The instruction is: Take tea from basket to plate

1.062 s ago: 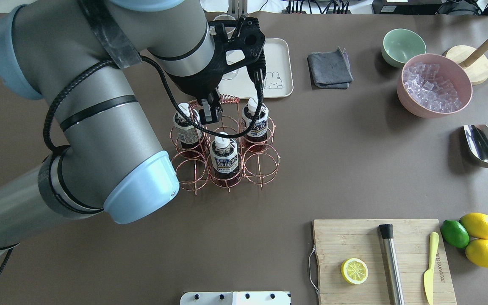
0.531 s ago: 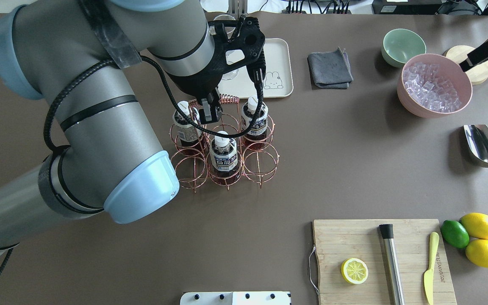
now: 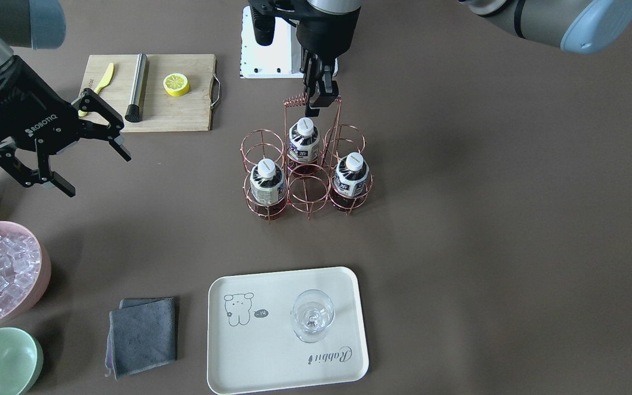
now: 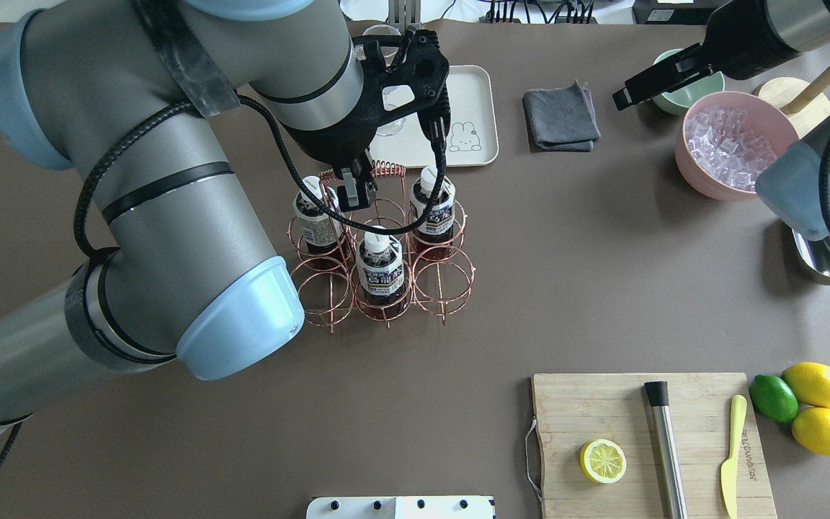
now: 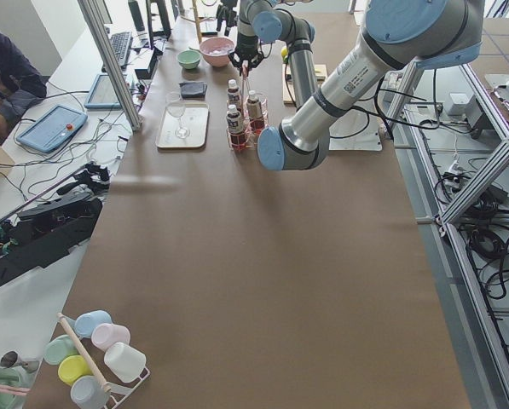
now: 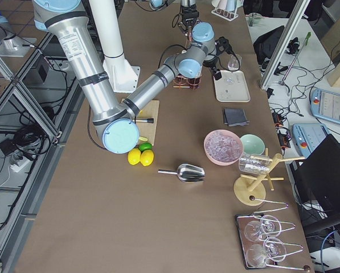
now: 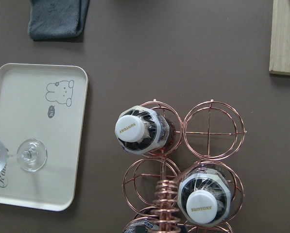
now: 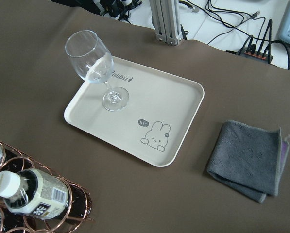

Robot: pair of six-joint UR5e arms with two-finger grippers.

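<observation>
Copper wire rings are wrapped close around the bottle's body. So my right gripper should grab the bottle by its white cap (image 3: 266, 168) (image 8: 6, 184) next, to take tea to the plate.
Three tea bottles (image 4: 380, 263) with white caps stand in the copper wire basket (image 4: 444, 277), also seen in the front view (image 3: 304, 141). My left gripper (image 4: 354, 191) is above the basket, its fingers closed on the coiled handle (image 3: 294, 100). My right gripper (image 3: 98, 174) is open and empty, well off to the side near the pink bowl; it also shows in the overhead view (image 4: 624, 97). The cream plate (image 3: 272, 351) lies beyond the basket with a clear stemmed glass (image 3: 312, 315) on it. The plate shows in the right wrist view (image 8: 174, 107).
A grey cloth (image 4: 561, 117), a mint-green bowl (image 3: 0, 362) and a pink bowl of ice (image 4: 725, 151) lie right of the plate. A metal scoop (image 4: 829, 259), lemons and a lime (image 4: 815, 411), and a wooden cutting board (image 4: 602, 411) lie nearer my side.
My right arm has swung in from the far right, over the green and pink bowls. The basket has not moved under my left gripper, which stays at the handle.
</observation>
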